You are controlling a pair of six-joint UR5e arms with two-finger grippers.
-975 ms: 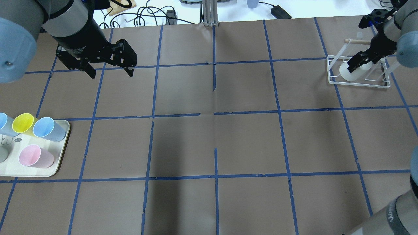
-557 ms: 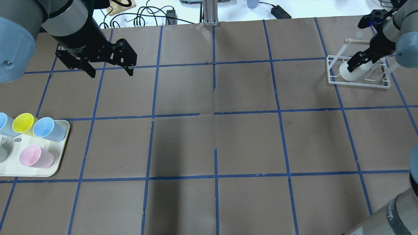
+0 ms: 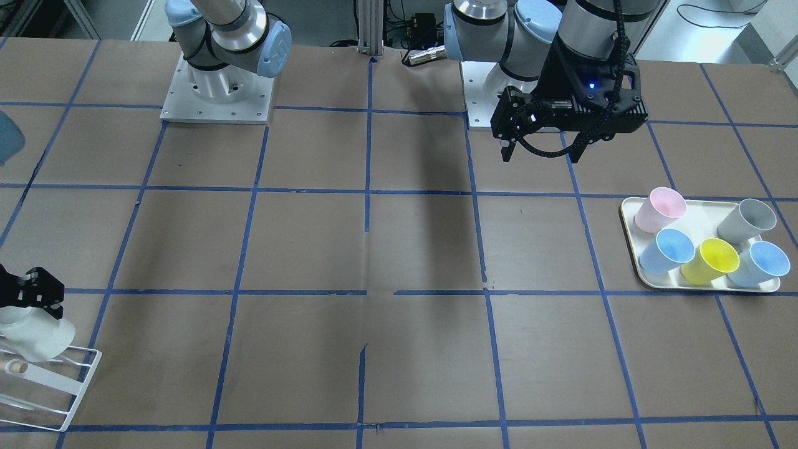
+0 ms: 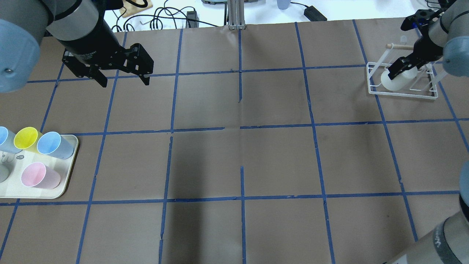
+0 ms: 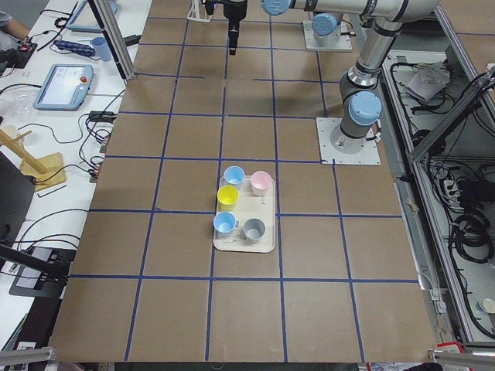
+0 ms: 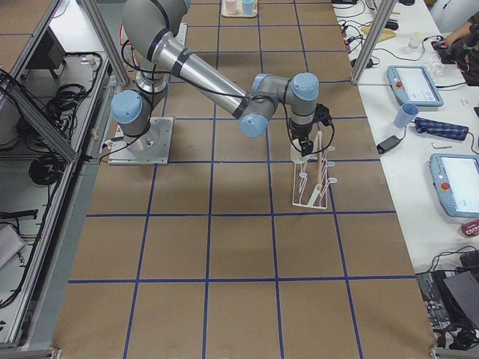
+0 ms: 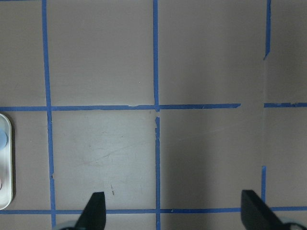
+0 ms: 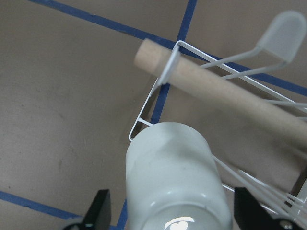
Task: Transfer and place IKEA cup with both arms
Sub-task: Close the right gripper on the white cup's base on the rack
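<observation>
My right gripper is to pick up the white IKEA cup by its body (image 3: 37, 333) (image 8: 175, 172) next, so that it can pass the cup across for placing.
The IKEA cup (image 4: 394, 81) is white and lies tilted on the white wire rack (image 4: 403, 96) at the far right of the table. It also shows in the front view (image 3: 34, 337) and fills the right wrist view (image 8: 172, 177). My right gripper (image 4: 405, 71) straddles the cup with its jaws open; narrow gaps show between the fingers (image 8: 100, 213) and the cup's sides. My left gripper (image 4: 124, 82) is open and empty. It hovers above the table at the far left, apart from the tray.
A cream tray (image 4: 69, 172) at the left edge holds pink (image 4: 34, 176), yellow (image 4: 26, 138), blue (image 4: 53, 144) and grey (image 3: 748, 219) cups. The rack has a wooden dowel (image 8: 216, 91) across its top. Blue tape lines grid the brown table.
My right gripper has shifted slightly to the left over the cup, which stays on the rack. The left gripper has barely moved.
</observation>
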